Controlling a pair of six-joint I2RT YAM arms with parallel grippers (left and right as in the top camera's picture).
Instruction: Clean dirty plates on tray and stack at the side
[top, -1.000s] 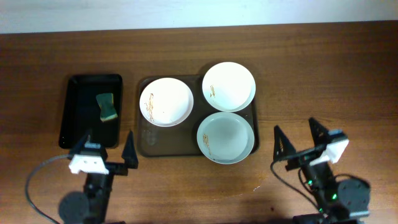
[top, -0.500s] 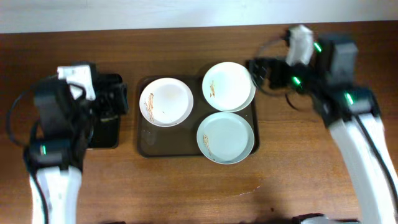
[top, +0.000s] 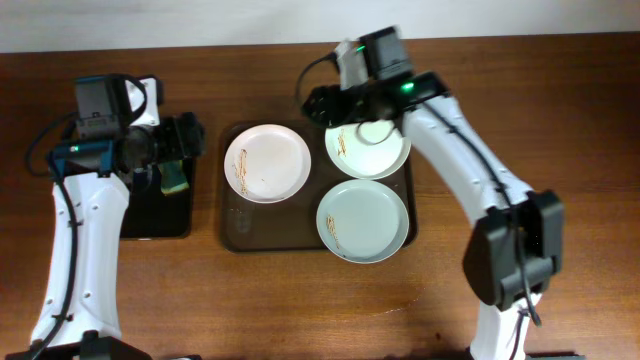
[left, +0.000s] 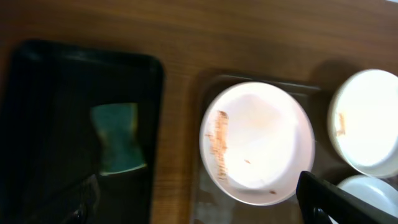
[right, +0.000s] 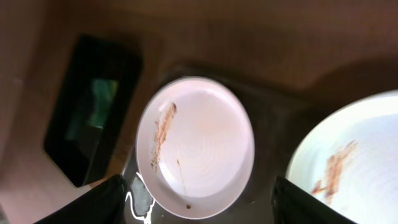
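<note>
My left gripper pinches across the green sponge's middle from above next, which leaves the sponge's bottom free to clean the dirty plates.
Three white plates lie on the brown tray (top: 240, 228): a streaked one at the left (top: 267, 163), a streaked one at the back right (top: 368, 140), and a bluish one at the front right (top: 363, 221). My left gripper (top: 188, 140) is open and empty, above the gap between the black tray and the brown tray. The left wrist view shows the left plate (left: 258, 143) between its fingers (left: 199, 208). My right gripper (top: 322, 105) is open and empty over the tray's back edge. Its fingers (right: 202, 208) frame the left plate (right: 196, 146), with the back right plate (right: 348, 155) beside it.
A narrower black tray (top: 150, 215) stands left of the brown tray and holds a green sponge (top: 175, 178). The sponge also shows in the left wrist view (left: 118, 138) and in the right wrist view (right: 99, 102). Bare wooden table surrounds both trays.
Both arms have reached forward from the table's front edge. The left gripper moved to the black tray's right side. The right gripper swung left from beside the back right plate to the tray's back edge.
</note>
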